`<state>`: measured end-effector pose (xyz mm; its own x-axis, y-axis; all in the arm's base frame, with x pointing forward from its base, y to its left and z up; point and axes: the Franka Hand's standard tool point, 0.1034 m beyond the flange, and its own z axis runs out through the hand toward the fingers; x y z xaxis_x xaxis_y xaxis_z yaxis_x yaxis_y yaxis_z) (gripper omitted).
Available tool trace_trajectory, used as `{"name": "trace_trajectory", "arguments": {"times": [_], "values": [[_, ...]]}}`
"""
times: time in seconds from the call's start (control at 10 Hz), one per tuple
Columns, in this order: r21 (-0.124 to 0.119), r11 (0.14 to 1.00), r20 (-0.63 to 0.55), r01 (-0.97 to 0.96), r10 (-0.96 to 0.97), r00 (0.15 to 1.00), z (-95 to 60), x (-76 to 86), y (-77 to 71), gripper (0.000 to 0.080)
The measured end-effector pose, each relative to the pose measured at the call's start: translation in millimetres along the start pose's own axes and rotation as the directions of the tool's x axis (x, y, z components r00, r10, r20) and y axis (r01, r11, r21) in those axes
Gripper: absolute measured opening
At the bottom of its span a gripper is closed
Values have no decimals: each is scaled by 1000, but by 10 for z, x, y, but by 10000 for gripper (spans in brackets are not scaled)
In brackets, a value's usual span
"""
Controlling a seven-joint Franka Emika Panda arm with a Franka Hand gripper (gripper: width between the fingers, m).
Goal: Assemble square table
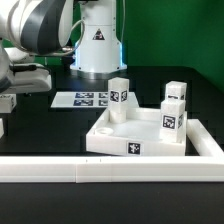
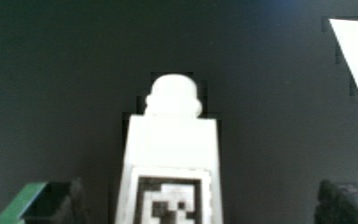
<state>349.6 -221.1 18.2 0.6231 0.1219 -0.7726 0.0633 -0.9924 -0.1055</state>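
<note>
The gripper picks up the white leg by its tagged end point(image 2: 169, 200) next, keeping the leg's rounded peg free for the square table top.
The square table top point(image 1: 112, 135) lies on the black table with its raised rim up. Three short white tagged legs stand on it: one at the back left corner point(image 1: 119, 95), two at the right point(image 1: 174, 96) point(image 1: 172, 119). In the wrist view another white leg point(image 2: 171, 160) lies flat on the black table, tag up and rounded peg end away from the camera. My gripper point(image 2: 190, 208) is open around it, with dark gaps between the leg and both fingers point(image 2: 34, 205). In the exterior view the arm's hand point(image 1: 22, 78) shows at the left edge, and the end of this leg shows just below it.
The marker board point(image 1: 85, 99) lies flat behind the table top, in front of the robot base point(image 1: 97, 45). A long white border rail point(image 1: 100, 168) runs along the front and up the exterior view's right side. A white edge point(image 2: 357, 70) shows in the wrist view.
</note>
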Motion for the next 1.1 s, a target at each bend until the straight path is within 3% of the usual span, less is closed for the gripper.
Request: {"name": "trace_trajectory", "arguments": {"times": [0.2,0.5,0.6,0.8,0.9,1.0,1.1], "values": [[-3,1000,-13,20,-20,1000,54,7,83,649],[-31,999,-52,-15,13,999,107,85,130,649],[-42,996,-70,-81,78,994,104,129,103,649],[-41,994,-73,-102,99,992,108,142,75,649],[-43,994,-73,-101,98,992,103,147,66,552],[-46,994,-73,-98,95,993,97,151,57,397],[-46,994,-74,-97,94,993,95,152,57,397]]}}
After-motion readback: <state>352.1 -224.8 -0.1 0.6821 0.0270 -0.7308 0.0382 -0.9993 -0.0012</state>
